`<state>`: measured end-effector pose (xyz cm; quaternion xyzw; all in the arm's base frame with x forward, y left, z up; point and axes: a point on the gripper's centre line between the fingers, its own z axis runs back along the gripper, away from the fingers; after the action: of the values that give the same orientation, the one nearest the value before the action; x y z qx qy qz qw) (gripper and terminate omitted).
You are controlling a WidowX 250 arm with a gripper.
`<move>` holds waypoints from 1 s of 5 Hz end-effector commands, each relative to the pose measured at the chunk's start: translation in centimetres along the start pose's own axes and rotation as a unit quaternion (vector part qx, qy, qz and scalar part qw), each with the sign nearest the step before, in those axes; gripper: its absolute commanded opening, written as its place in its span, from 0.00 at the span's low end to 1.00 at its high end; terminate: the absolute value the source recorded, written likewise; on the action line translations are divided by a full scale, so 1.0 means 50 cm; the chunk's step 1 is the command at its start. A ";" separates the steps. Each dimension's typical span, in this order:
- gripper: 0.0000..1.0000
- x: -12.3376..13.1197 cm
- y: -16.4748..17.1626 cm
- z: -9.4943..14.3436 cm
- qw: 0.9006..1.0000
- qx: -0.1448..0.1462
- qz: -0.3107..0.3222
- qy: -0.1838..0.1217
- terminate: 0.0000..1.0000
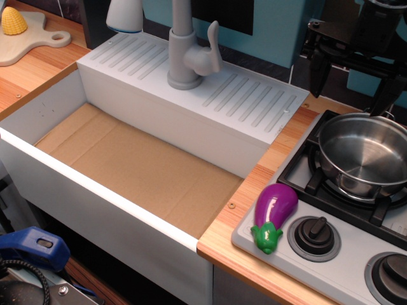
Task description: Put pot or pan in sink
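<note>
I will grip the steel pot by its rim (359, 117) with my gripper next. Then the pot can go in the sink.
The shiny steel pot (364, 155) stands upright on the black burner grate of the toy stove (299, 171) at the right. My black gripper (351, 86) hangs just above and behind the pot's far rim. It is open and empty, with one finger (317, 73) off the pot's back left and the other (386, 95) at its far rim. The white sink (159, 121) fills the left and middle. It has a bare cardboard-brown floor (137, 165), a ribbed back ledge and a grey faucet (187, 54).
A purple toy eggplant (275, 216) lies on the stove's front left corner by a black knob (315, 235). A wooden counter strip (280, 149) separates sink and stove. A corn cob on a cutting board (19, 28) lies at the far left. A blue clamp (32, 248) sits at the bottom left.
</note>
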<state>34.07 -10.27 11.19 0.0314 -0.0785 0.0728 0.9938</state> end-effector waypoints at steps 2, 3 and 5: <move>1.00 0.005 0.012 -0.030 1.000 -0.020 0.009 0.005 0.00; 1.00 -0.012 0.029 -0.064 0.999 -0.029 0.021 0.005 0.00; 1.00 -0.021 0.039 -0.103 0.999 -0.038 0.019 -0.002 0.00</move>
<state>33.26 -8.19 4.74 -0.0049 -0.0771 0.0949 0.9925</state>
